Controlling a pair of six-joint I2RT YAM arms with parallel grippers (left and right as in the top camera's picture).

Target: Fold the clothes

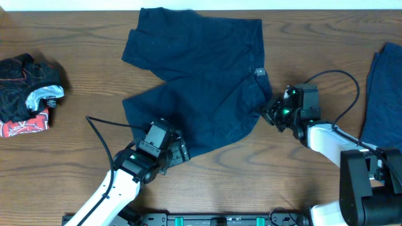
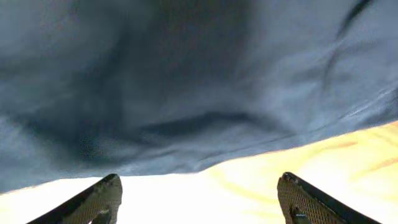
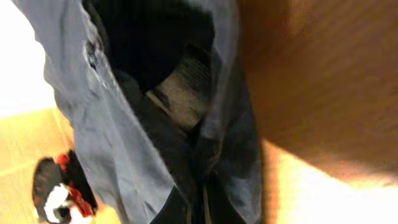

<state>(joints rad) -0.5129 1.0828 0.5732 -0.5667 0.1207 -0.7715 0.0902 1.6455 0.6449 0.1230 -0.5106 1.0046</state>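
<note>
The left gripper should grab the hem of the near leg of the dark navy shorts (image 1: pixel 201 75) next, to fold that leg over the other.
Dark navy shorts (image 1: pixel 201 75) lie spread on the wooden table, two wide legs toward the left, waistband with a small tag (image 1: pixel 259 72) at the right. My left gripper (image 1: pixel 179 150) sits at the hem of the near leg; in the left wrist view its jaws (image 2: pixel 199 199) are wide open on bare table just short of the cloth edge (image 2: pixel 186 93). My right gripper (image 1: pixel 271 112) is at the waistband's near corner, shut on the bunched shorts cloth (image 3: pixel 186 124), with its fingers buried in the folds.
A second blue garment (image 1: pixel 383 94) lies at the right edge. A crumpled black, red and white cloth pile (image 1: pixel 28 94) lies at the far left and shows in the right wrist view (image 3: pixel 59 193). Cables trail from both arms.
</note>
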